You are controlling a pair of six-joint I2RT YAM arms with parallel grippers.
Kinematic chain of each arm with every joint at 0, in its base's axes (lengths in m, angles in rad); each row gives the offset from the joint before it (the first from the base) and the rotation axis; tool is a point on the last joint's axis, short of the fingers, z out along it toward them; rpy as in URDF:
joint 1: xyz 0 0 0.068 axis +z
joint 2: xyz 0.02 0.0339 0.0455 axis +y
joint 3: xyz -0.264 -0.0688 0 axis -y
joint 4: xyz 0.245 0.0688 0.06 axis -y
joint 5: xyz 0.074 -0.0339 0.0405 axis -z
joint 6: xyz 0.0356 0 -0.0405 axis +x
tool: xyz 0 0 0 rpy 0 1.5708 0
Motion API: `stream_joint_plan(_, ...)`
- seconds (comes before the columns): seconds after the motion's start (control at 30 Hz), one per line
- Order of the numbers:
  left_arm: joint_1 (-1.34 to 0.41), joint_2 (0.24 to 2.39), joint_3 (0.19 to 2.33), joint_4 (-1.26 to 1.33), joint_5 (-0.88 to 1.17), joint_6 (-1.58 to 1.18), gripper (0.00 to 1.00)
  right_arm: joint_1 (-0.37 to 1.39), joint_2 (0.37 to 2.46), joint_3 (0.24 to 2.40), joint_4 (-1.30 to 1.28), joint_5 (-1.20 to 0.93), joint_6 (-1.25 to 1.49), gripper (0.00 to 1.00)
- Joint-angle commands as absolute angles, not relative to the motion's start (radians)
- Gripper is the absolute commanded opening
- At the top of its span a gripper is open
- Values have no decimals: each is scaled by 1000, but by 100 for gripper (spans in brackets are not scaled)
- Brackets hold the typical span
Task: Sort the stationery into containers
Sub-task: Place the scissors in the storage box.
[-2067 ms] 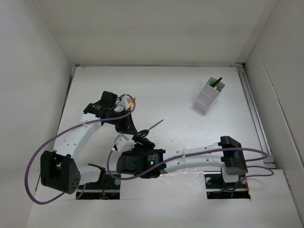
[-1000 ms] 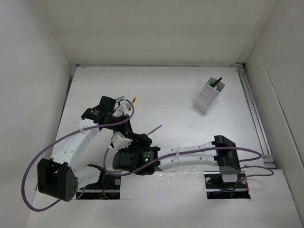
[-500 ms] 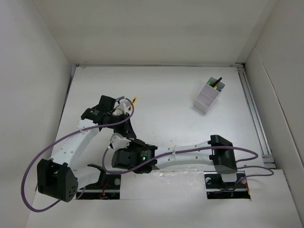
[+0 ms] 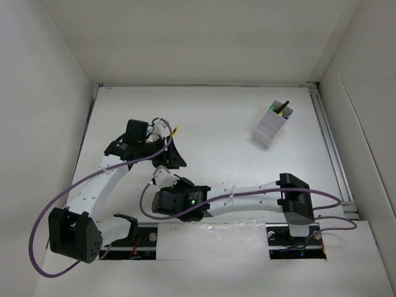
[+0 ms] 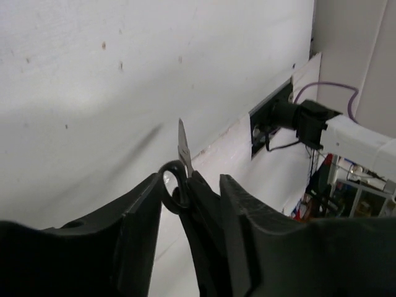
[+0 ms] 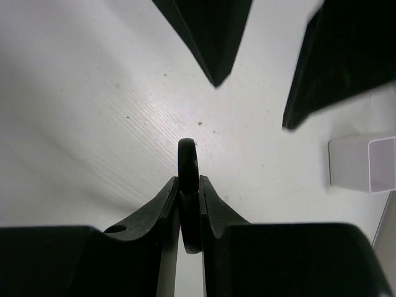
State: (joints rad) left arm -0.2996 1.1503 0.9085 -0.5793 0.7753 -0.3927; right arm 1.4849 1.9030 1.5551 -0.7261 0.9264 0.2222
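My right gripper is pinching the scissors' black handle ring with its fingers, and my left gripper's fingers are spread. So the scissors would come up freely if I lifted my right gripper now.
The small black-handled scissors (image 6: 187, 154) hang above the table with my right gripper (image 6: 189, 180) shut on one handle ring. In the left wrist view the scissors (image 5: 183, 147) point blade-up between the spread fingers of my left gripper (image 5: 190, 180), which is open around them. From above, the left gripper (image 4: 172, 156) and right gripper (image 4: 163, 177) meet at the left-centre of the table, and the scissors are hidden there. The white two-compartment container (image 4: 270, 129) stands at the far right with markers (image 4: 282, 110) upright in its far compartment.
The white container (image 6: 364, 163) shows at the right edge of the right wrist view. The left gripper's fingers (image 6: 210, 34) hang just ahead of the right gripper. Purple cables loop around both arms. White walls enclose the table.
My left gripper has opened and let go of the scissors. The right gripper closed on the handle ring and now holds them. Both wrists shifted slightly; the blade no longer shows from above.
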Motion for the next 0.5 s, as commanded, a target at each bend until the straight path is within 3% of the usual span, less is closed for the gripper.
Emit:
stream_joint_plan(0.0,-288,1126,904,-379,758,-498,43,1457,1789,1507,-683,986,317,0)
stream_joint_plan(0.23,-288,1114,867,-74,546,-610,51,1264,1586,1324,-531,1084,527,0)
stream_joint_plan(0.47,-339,1040,704,211,411,-663,57,932,1410,1255,-355,1129,680,0)
